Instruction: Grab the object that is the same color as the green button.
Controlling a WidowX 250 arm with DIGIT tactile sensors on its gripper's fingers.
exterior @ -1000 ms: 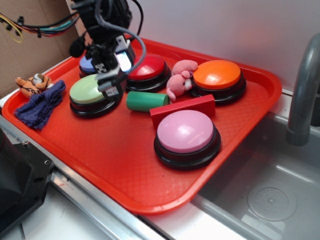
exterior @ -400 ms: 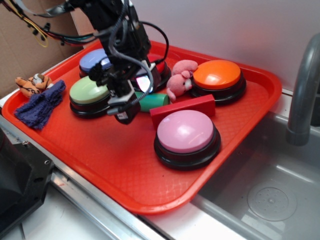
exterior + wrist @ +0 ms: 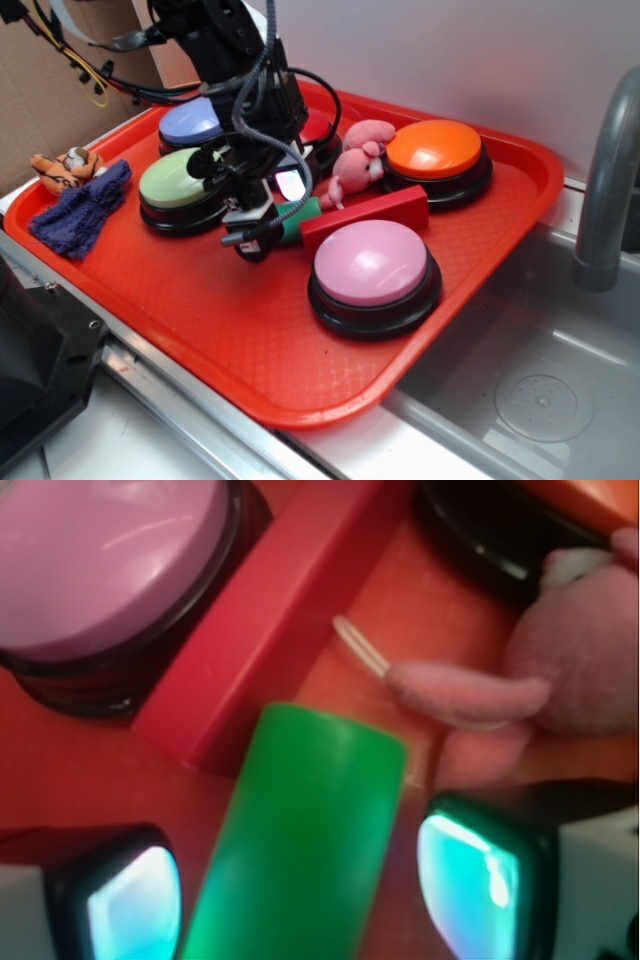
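Observation:
My fingers stand on either long side of the green cylinder (image 3: pixel 298 212), so my gripper closes on the cylinder next.
The object, a dark green cylinder (image 3: pixel 300 830), lies on the red tray (image 3: pixel 250 330) with its far end against a red rectangular block (image 3: pixel 270 610). In the exterior view only a bit of the cylinder (image 3: pixel 298 212) shows behind my arm. My gripper (image 3: pixel 305 900) stands open and straddles the cylinder, one fingertip (image 3: pixel 130 905) to its left and one to its right, each with a gap. From outside, the gripper (image 3: pixel 262 222) sits low over the tray, just right of the pale green button (image 3: pixel 178 180).
A pink button (image 3: pixel 372 265) is in front of the block, an orange button (image 3: pixel 434 150) behind it. Blue (image 3: pixel 190 124) and red (image 3: pixel 316 128) buttons stand behind my arm. A pink plush toy (image 3: pixel 358 158) lies beside the cylinder's far end. A blue cloth (image 3: pixel 82 210) lies at the tray's left edge, and a sink (image 3: pixel 540 400) lies right.
My arm has swung from above the green button to the right and down. The gripper now stands around the green cylinder and hides most of it in the exterior view.

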